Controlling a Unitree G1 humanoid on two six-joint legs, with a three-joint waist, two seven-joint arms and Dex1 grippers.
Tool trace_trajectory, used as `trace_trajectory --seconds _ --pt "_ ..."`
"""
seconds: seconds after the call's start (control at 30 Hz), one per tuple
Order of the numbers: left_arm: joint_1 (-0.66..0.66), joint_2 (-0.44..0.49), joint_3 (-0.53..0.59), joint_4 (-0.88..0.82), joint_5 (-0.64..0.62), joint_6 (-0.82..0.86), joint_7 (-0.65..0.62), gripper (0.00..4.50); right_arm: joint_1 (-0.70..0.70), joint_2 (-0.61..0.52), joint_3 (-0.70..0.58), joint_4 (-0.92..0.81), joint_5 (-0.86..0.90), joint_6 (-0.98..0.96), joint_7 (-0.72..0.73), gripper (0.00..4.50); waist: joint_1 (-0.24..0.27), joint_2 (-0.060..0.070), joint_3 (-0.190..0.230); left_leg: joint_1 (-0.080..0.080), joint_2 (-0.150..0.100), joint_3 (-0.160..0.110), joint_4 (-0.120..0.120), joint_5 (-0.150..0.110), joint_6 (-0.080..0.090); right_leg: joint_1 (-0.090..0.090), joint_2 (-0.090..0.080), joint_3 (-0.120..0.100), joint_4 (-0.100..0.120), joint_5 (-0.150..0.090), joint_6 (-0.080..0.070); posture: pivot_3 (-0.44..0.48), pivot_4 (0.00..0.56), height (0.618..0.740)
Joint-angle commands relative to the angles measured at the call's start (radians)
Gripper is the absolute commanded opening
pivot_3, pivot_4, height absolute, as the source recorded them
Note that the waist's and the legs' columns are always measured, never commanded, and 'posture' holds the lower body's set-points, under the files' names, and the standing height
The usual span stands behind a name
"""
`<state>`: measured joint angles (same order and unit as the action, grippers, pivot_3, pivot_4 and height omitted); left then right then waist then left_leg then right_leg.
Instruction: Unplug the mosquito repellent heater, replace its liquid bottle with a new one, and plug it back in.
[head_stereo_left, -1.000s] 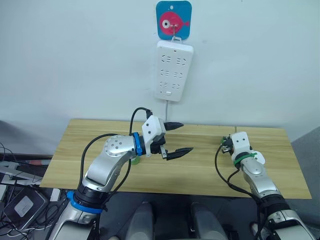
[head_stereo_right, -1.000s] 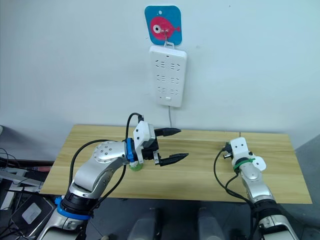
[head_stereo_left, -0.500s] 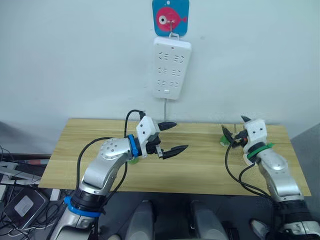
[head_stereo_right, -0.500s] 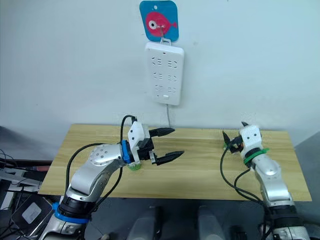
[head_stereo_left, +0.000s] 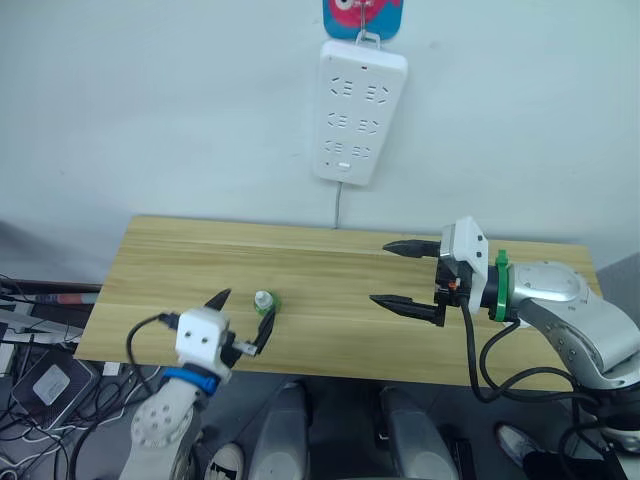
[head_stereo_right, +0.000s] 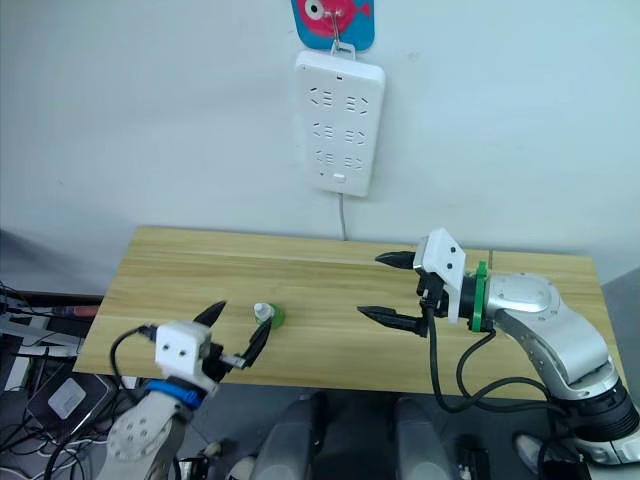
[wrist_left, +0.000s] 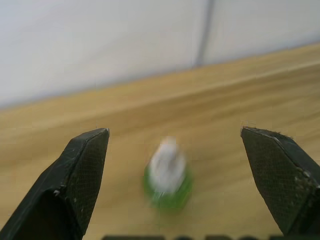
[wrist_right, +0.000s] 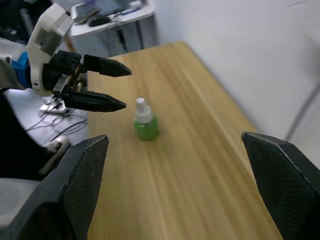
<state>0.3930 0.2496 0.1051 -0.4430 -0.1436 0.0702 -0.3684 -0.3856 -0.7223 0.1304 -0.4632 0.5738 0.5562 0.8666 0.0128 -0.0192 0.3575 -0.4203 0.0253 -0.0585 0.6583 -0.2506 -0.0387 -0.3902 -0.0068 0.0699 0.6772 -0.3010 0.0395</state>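
Observation:
The liquid bottle's white cap (head_stereo_left: 263, 298) should stay free to come off, so my left gripper should grab the green body (head_stereo_left: 272, 306).
A small green liquid bottle (head_stereo_left: 265, 303) with a white cap stands upright near the table's front left. My left gripper (head_stereo_left: 243, 318) is open at the front edge, level with the bottle (wrist_left: 167, 177), which stands between and just beyond its fingertips without touching them. My right gripper (head_stereo_left: 380, 272) is open and empty over the table's right half, pointing left toward the bottle (wrist_right: 145, 122). In the right wrist view the left gripper (wrist_right: 127, 89) shows beside the bottle. The mosquito repellent heater is out of view.
A long white power strip (head_stereo_left: 360, 110) hangs on the wall above the table's back edge, its sockets bare and its cord running down behind the wooden table (head_stereo_left: 180, 260). Cables and devices lie on the floor at the left (head_stereo_left: 40, 390).
The left arm has dropped from over the table's middle to the front edge, uncovering the bottle. The right arm has swung from the table's right end toward its middle. The camera has shifted.

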Motion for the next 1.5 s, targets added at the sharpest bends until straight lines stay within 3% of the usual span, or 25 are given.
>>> trace_trajectory --seconds 0.03,0.17,0.3,0.53,0.87,1.1,1.2,1.37,1.5 --pt "0.076 -0.042 0.021 -0.015 -0.014 -0.097 0.026 4.50 -0.041 -0.003 0.010 -0.010 0.021 0.019 0.059 4.43 0.010 0.000 0.012 0.000 0.000 0.000 0.000 0.000 0.000 0.000 0.000 0.000 0.000 0.000 0.000 0.148 0.416 0.740" --pt "0.056 -0.065 0.025 0.123 0.013 -0.189 0.044 4.50 -0.056 -0.003 0.009 -0.029 0.041 0.056 0.090 4.43 0.023 0.000 0.025 -0.005 0.000 -0.003 0.000 0.000 0.000 -0.005 0.000 -0.003 0.000 0.000 0.000 0.174 0.424 0.740" --pt "-0.060 -0.085 0.020 0.350 0.016 -0.288 0.050 4.50 -0.073 0.007 0.008 -0.068 0.076 0.103 0.090 4.43 0.028 -0.002 0.028 -0.014 0.000 -0.002 0.002 0.000 0.000 -0.016 0.000 -0.003 0.003 0.000 0.000 0.163 0.420 0.740" --pt "-0.227 -0.104 -0.011 0.649 0.008 -0.436 -0.008 4.50 -0.136 -0.005 -0.025 -0.097 0.164 0.225 0.070 4.43 0.032 -0.002 0.029 -0.014 0.000 0.000 0.002 0.000 0.000 -0.016 0.000 -0.005 0.003 0.001 0.001 0.124 0.412 0.740" --pt "-0.381 -0.103 -0.051 0.911 0.080 -0.630 0.007 4.50 -0.190 -0.008 -0.052 -0.101 0.232 0.318 0.047 4.43 0.023 -0.002 0.029 -0.014 0.000 0.001 0.002 0.000 0.000 -0.016 0.000 -0.006 0.003 0.001 0.001 0.112 0.409 0.740" --pt "-0.426 -0.091 -0.053 0.983 0.104 -0.691 0.033 4.50 -0.195 0.000 -0.056 -0.104 0.243 0.339 0.035 4.43 0.013 -0.002 0.029 -0.014 0.000 0.001 0.002 0.000 0.000 -0.016 0.000 -0.007 0.003 0.001 0.001 0.115 0.403 0.740" --pt "-0.426 -0.095 -0.046 0.990 0.096 -0.693 0.048 3.88 -0.195 0.001 -0.057 -0.101 0.246 0.343 0.027 4.50 0.013 -0.002 0.029 -0.014 0.000 0.001 0.002 0.000 0.000 -0.016 0.000 -0.007 0.004 0.001 0.001 0.117 0.403 0.740" --pt "-0.415 -0.096 -0.043 0.986 0.084 -0.695 0.053 2.32 -0.189 0.003 -0.057 -0.111 0.257 0.348 0.016 4.50 0.012 -0.002 0.029 -0.014 0.000 0.001 0.002 0.000 0.000 -0.016 0.000 -0.007 0.004 0.001 0.001 0.118 0.399 0.740" --pt "-0.420 -0.069 -0.066 0.920 0.116 -0.651 0.049 2.23 -0.164 -0.013 -0.055 -0.106 0.230 0.320 0.026 4.50 0.013 -0.002 0.028 -0.014 0.000 0.001 0.002 0.000 0.000 -0.016 0.000 -0.007 0.004 0.001 0.001 0.138 0.384 0.740"
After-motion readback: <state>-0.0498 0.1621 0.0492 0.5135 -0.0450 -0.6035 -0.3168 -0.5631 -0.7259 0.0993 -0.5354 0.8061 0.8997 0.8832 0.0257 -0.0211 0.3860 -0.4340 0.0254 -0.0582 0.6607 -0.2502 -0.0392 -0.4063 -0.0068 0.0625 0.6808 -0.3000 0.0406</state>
